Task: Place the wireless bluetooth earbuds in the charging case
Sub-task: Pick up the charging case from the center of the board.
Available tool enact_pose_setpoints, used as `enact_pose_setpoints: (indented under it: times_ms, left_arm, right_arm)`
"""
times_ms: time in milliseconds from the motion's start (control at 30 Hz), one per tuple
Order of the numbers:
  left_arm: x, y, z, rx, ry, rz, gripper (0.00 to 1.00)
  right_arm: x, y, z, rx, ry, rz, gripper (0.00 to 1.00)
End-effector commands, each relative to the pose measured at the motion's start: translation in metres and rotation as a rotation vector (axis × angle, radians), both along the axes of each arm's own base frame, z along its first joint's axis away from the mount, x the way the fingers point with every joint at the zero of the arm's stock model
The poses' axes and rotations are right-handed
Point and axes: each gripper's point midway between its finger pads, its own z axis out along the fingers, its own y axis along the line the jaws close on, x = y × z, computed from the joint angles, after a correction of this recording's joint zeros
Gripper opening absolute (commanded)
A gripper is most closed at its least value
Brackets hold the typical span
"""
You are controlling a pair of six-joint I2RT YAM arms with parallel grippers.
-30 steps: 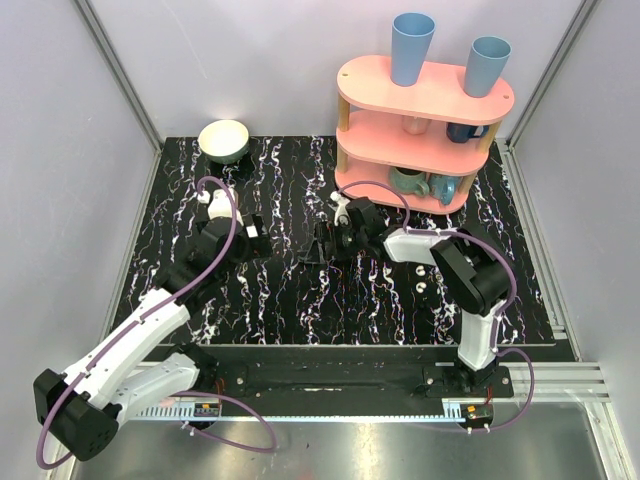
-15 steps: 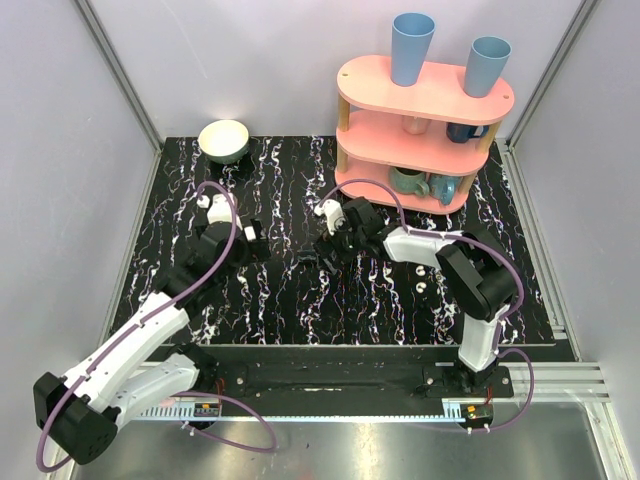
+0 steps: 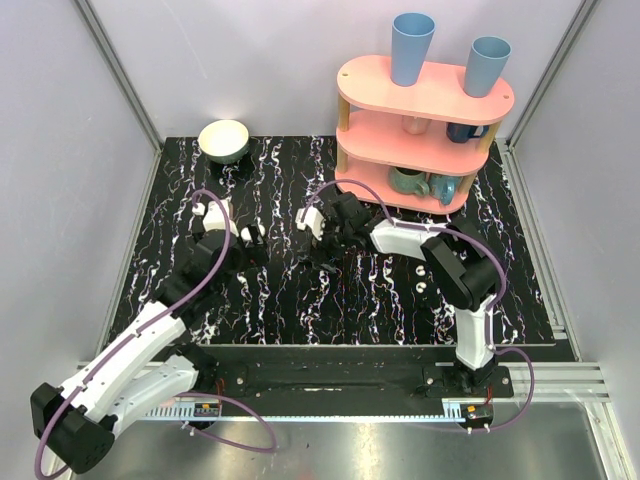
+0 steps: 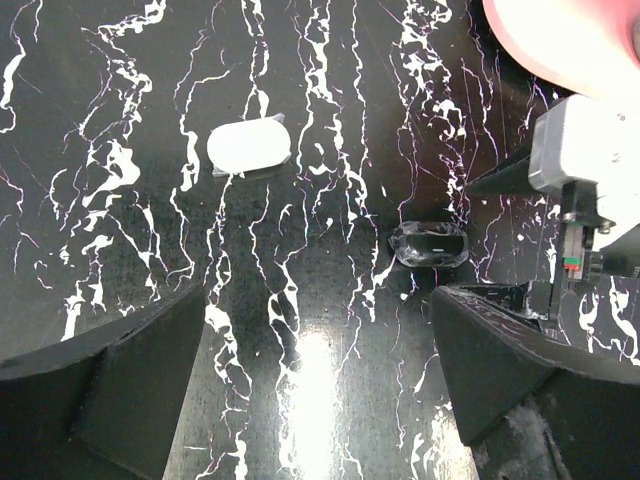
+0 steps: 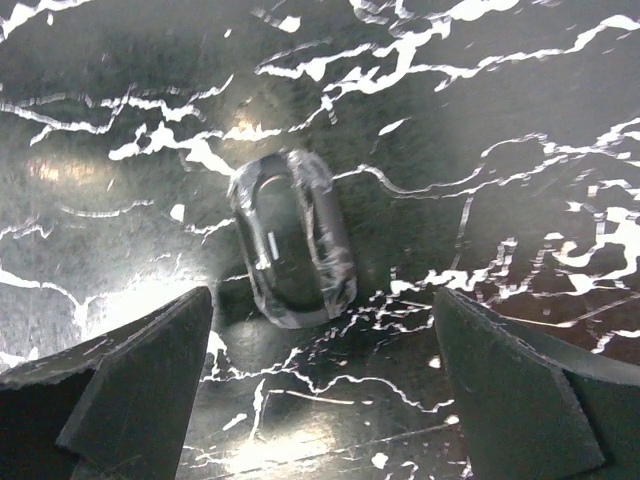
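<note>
The oval's far end stays for my left gripper to grab, so my right gripper will grab the dark oval across its long sides at the oval's near end point(image 5: 305, 284).
The charging case point(image 4: 248, 146), a small white pill shape, lies flat on the black marble in the left wrist view, well ahead of my left gripper point(image 4: 320, 400) and a little left of it. A dark glossy oval thing point(image 5: 290, 238) wrapped in clear film lies just ahead of my right gripper point(image 5: 320, 400), slightly left of centre. The same dark oval point(image 4: 428, 244) shows in the left wrist view beside the right gripper's fingers. Both grippers point(image 3: 252, 240) point(image 3: 320, 250) are open and empty, low over the table's middle, facing each other. Two tiny white pieces point(image 3: 420, 288) by the right arm may be the earbuds; too small to tell.
A pink three-tier shelf point(image 3: 425, 95) stands at the back right, with two blue cups point(image 3: 411, 48) on top and mugs on its lower tiers. A pale green bowl point(image 3: 224, 140) sits at the back left corner. Grey walls close in both sides.
My right gripper has swung left toward the table's middle, and the dark oval now lies before it. My left arm has shifted slightly. Both grippers stayed open.
</note>
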Motion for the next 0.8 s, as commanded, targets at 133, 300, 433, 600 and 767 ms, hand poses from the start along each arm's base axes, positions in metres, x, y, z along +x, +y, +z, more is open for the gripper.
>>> enact_pose_setpoints:
  times_ms: [133, 300, 433, 600, 767]
  left_arm:
    - [-0.001, -0.002, 0.004, -0.072, -0.045, 0.005, 0.99]
    - [-0.002, -0.001, 0.001, -0.064, -0.034, 0.007, 0.99]
    - [-0.002, -0.002, 0.001, -0.067, -0.037, 0.007, 0.99]
    - [-0.002, -0.001, 0.001, -0.069, -0.042, 0.008, 0.99]
    - [-0.001, -0.006, -0.003, -0.069, -0.026, -0.011, 0.99]
  right_arm:
    - [-0.006, 0.015, -0.012, -0.029, -0.043, 0.159, 0.91]
    - [-0.001, 0.017, -0.014, -0.05, -0.051, 0.187, 0.84]
    - [-0.005, 0.013, -0.02, -0.086, -0.006, 0.199, 0.73]
    - [-0.009, 0.008, -0.028, -0.124, 0.014, 0.212, 0.61]
    - [-0.01, 0.009, -0.022, -0.105, 0.024, 0.186, 0.45]
